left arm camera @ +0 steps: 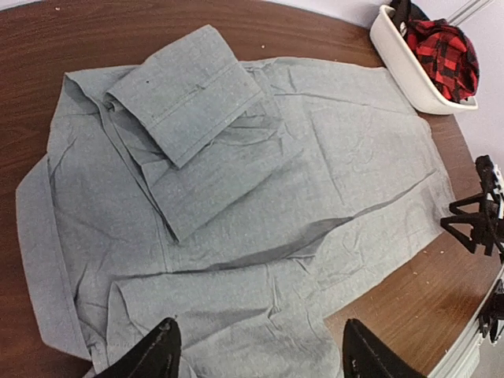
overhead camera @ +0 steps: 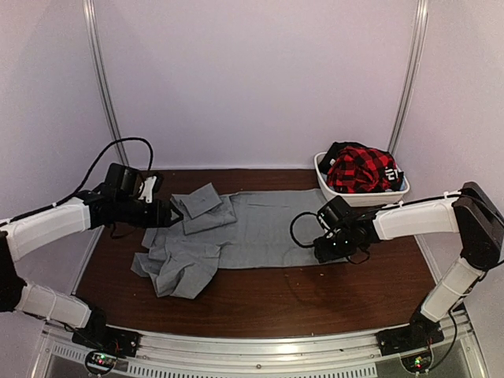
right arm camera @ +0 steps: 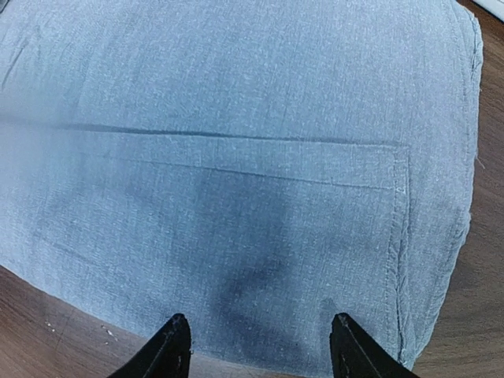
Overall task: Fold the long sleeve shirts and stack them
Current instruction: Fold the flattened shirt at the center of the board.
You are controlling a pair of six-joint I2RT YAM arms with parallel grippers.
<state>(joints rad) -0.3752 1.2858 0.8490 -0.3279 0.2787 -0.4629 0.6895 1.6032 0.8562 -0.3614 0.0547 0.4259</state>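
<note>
Next, my left gripper picks up the light-grey shirt [overhead camera: 252,228] by its bunched near-side sleeve [overhead camera: 189,273], so that sleeve is then free to fold across the shirt's body.
A light-grey long sleeve shirt [overhead camera: 252,228] lies spread on the brown table, body flat to the right, its left part bunched [overhead camera: 177,268]. One sleeve is folded across it, cuff [left arm camera: 189,94] on top. My left gripper [overhead camera: 173,212] hovers at the shirt's left end; in the left wrist view its jaws [left arm camera: 260,358] stand open above the cloth with nothing between them. My right gripper [overhead camera: 318,246] is at the shirt's right edge. In the right wrist view it [right arm camera: 260,350] is open low over the hemmed cloth [right arm camera: 236,157], gripping nothing.
A white basket [overhead camera: 376,197] at the back right holds a red-and-black plaid shirt [overhead camera: 358,169], also seen in the left wrist view as the plaid shirt [left arm camera: 445,47] in the basket [left arm camera: 402,67]. Bare brown table [overhead camera: 315,299] runs along the near side.
</note>
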